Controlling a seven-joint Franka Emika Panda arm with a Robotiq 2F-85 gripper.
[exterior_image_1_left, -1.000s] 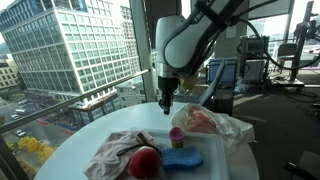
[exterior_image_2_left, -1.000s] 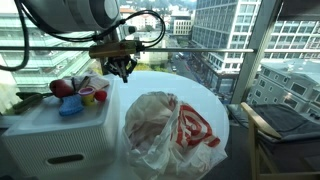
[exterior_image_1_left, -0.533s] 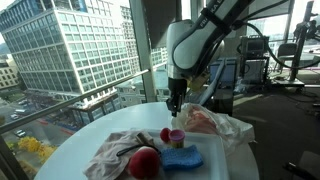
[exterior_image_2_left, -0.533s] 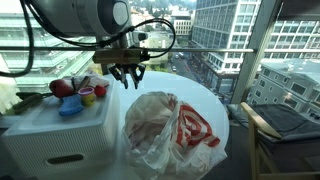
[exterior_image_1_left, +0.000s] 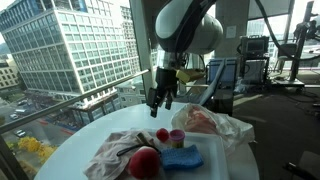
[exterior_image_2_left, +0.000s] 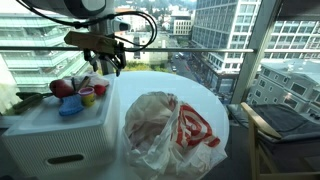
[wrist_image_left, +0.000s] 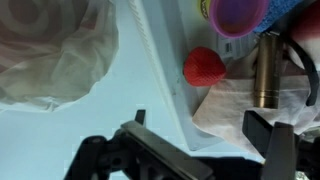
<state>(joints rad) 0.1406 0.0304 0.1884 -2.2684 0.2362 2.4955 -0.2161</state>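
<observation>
My open fingers are well above the small red thing, so my gripper must first lower to it, then close on it.
My gripper (exterior_image_1_left: 160, 98) hangs open above the white tray (exterior_image_1_left: 216, 158), with nothing between its fingers. In both exterior views it is above the tray's far side (exterior_image_2_left: 105, 66). Below it lies a small red strawberry-like thing (exterior_image_1_left: 162, 135), beside a pink cup (exterior_image_1_left: 177, 137). In the wrist view the red thing (wrist_image_left: 203, 67) rests by the tray's edge, next to a white cloth (wrist_image_left: 240, 105) and a brass-coloured cylinder (wrist_image_left: 267, 65). My gripper (wrist_image_left: 200, 135) shows there with its jaws wide apart.
On the tray are also a red apple (exterior_image_1_left: 145, 162), a blue sponge (exterior_image_1_left: 183, 158) and the crumpled cloth (exterior_image_1_left: 115, 150). A plastic bag with red print (exterior_image_2_left: 165, 130) lies on the round white table (exterior_image_2_left: 185, 85). Windows stand close behind.
The jaws have gone from shut to wide open. The small red thing now lies on the tray beside the pink cup, and the gripper has lifted slightly and shifted sideways.
</observation>
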